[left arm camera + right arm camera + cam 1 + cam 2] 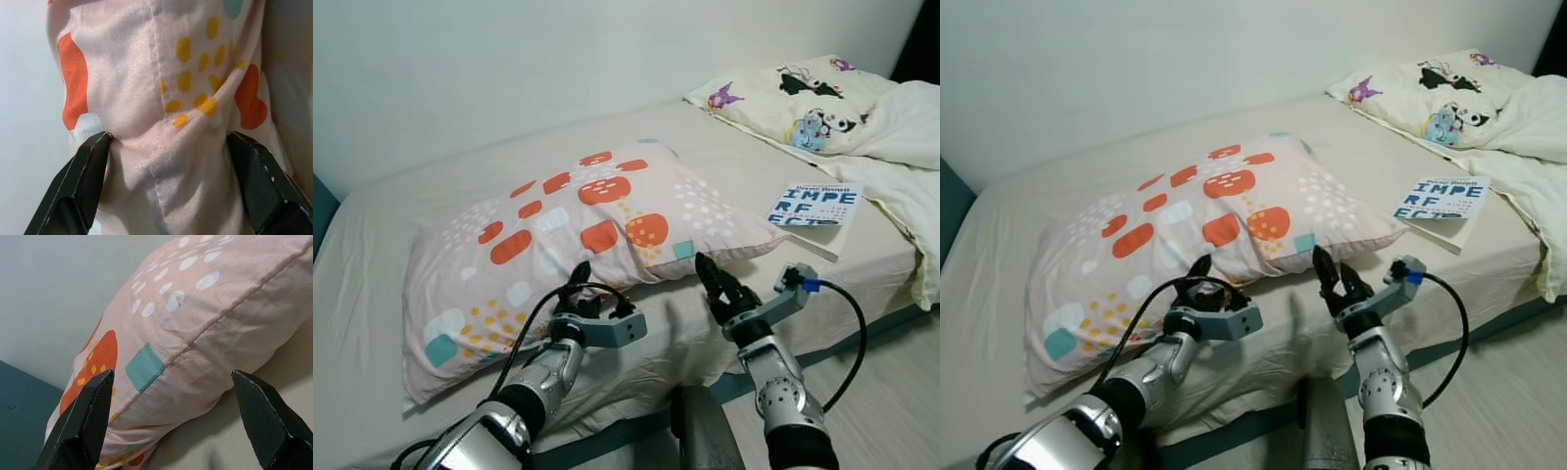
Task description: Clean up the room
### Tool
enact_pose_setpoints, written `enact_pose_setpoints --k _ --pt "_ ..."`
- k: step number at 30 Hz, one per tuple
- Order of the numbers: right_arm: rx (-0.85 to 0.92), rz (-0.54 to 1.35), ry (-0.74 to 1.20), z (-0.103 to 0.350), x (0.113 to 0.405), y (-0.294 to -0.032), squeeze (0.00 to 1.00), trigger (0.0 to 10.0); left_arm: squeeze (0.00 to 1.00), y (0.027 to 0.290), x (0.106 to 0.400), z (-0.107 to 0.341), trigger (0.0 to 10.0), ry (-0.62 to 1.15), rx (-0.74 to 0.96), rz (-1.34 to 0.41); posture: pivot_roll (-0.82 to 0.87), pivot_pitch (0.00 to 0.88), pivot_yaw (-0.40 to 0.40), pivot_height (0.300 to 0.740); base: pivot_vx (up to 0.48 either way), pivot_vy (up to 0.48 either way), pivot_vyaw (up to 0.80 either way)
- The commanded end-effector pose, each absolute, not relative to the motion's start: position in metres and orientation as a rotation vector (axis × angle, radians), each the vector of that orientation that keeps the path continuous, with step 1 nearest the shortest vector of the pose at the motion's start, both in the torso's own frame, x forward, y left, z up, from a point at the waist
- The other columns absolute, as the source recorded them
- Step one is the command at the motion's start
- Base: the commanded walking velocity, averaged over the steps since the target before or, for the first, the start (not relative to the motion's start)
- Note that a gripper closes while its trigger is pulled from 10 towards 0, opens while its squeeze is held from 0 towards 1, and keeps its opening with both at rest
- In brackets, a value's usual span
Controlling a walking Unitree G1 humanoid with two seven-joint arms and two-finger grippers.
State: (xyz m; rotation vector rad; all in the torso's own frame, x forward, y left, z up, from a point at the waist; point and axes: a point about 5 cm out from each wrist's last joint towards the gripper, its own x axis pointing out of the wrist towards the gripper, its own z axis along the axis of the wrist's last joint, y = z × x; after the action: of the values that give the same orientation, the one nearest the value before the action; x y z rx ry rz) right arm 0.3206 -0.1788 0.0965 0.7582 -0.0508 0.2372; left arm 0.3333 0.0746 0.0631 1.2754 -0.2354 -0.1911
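The right gripper pinches the pillow by the seamed edge (691,265) beside its teal patch next, since the plump body (558,235) bulges wider than the fingers.
A pink pillow (578,230) with orange patches, yellow dots and teal squares lies across the middle of the bed (401,294). My left gripper (579,286) is at the pillow's near edge. It is open, and in the left wrist view a fold of the pillow (166,98) bulges between the two black fingers (90,171). My right gripper (713,279) hovers open just in front of the pillow's near right corner (195,323). Its fingers (259,411) stand wide apart with nothing between them.
A white book (818,208) with blue letters lies on the bed to the right. Beyond it are a cartoon-print pillow (793,98) and a rumpled white duvet (906,147). A pale wall (509,59) runs behind the bed. Wooden floor (891,411) is at the lower right.
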Motion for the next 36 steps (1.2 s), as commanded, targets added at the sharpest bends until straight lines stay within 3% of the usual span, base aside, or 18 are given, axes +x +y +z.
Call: enact_pose_setpoints --k 1,17,25,27,29,32,36 --pt "0.761 0.245 -0.049 0.096 0.319 -0.176 0.00 10.0 0.00 0.082 0.334 0.059 0.0 -0.188 1.282 -0.166 -0.24 0.115 0.066 0.550 0.000 0.000 0.00" --pt "0.737 0.236 -0.039 0.093 0.316 -0.175 0.00 10.0 0.00 0.089 0.351 0.083 0.0 -0.237 1.248 -0.119 -0.23 0.119 0.074 0.550 0.000 0.000 0.00" --pt "0.740 0.233 -0.042 0.093 0.317 -0.174 0.00 10.0 0.00 0.107 0.384 0.143 0.0 -0.326 1.183 -0.001 -0.23 0.113 0.083 0.550 0.000 0.000 0.00" --pt "0.737 0.232 -0.042 0.093 0.316 -0.173 0.00 10.0 0.00 0.117 0.400 0.183 0.0 -0.373 1.136 0.079 -0.23 0.111 0.086 0.550 0.000 0.000 0.00" --pt "0.737 0.232 -0.042 0.093 0.316 -0.173 0.00 10.0 0.00 0.117 0.400 0.183 0.0 -0.373 1.136 0.079 -0.23 0.111 0.086 0.550 0.000 0.000 0.00" --pt "0.734 0.228 -0.043 0.092 0.316 -0.173 0.00 10.0 0.00 0.122 0.412 0.238 0.0 -0.481 1.076 0.177 -0.23 0.108 0.087 0.550 0.000 0.000 0.00" --pt "0.734 0.228 -0.044 0.092 0.316 -0.173 0.00 10.0 0.00 0.123 0.414 0.250 0.0 -0.509 1.079 0.199 -0.23 0.107 0.087 0.550 0.000 0.000 0.00"
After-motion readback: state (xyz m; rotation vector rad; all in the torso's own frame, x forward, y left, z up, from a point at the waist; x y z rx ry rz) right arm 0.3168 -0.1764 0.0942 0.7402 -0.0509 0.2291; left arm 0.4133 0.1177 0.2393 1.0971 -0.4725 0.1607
